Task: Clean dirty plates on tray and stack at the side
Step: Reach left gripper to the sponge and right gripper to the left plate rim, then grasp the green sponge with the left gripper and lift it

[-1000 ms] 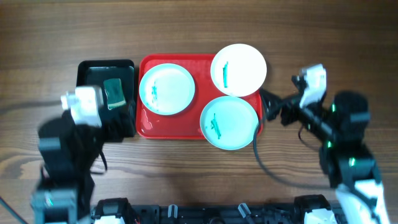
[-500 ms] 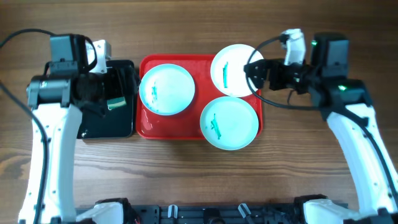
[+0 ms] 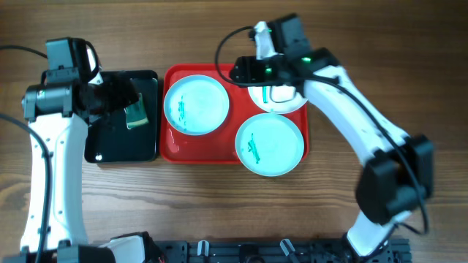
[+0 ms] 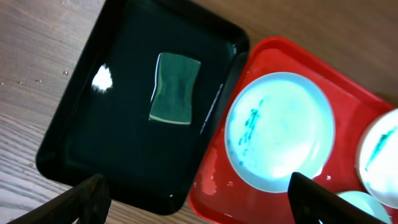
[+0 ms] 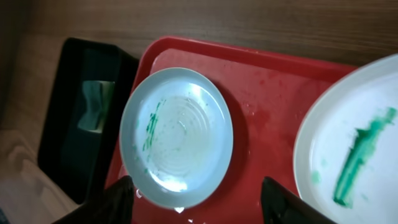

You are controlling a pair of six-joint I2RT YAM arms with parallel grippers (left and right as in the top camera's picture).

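The green sponge's bottom should stay free, so my left gripper will next grab the sponge from above across its middle to wipe the dirty plates.
The red tray [image 3: 172, 147] holds a pale turquoise plate [image 3: 196, 104] with green smears at its left. A second turquoise plate [image 3: 269, 143] sits at its front right corner. A white plate [image 3: 287, 102] with a green smear lies at the back right, partly hidden by my right arm. My right gripper [image 3: 245, 72] is open and empty above the tray's back edge; in its wrist view [image 5: 196, 208] it hovers over the left turquoise plate [image 5: 177, 137], with the white plate [image 5: 354, 155] to the right. My left gripper [image 3: 121, 97] is open and empty above the black tray; it also shows in the left wrist view [image 4: 208, 205].
A black rectangular tray [image 3: 110, 150] stands left of the red tray, touching it. A green sponge [image 3: 135, 111] lies in it, also visible in the left wrist view [image 4: 175, 88]. Bare wooden table surrounds both trays.
My right arm has swung left, from beside the white plate to over the tray's back edge. My left arm has lowered over the black tray and holds there.
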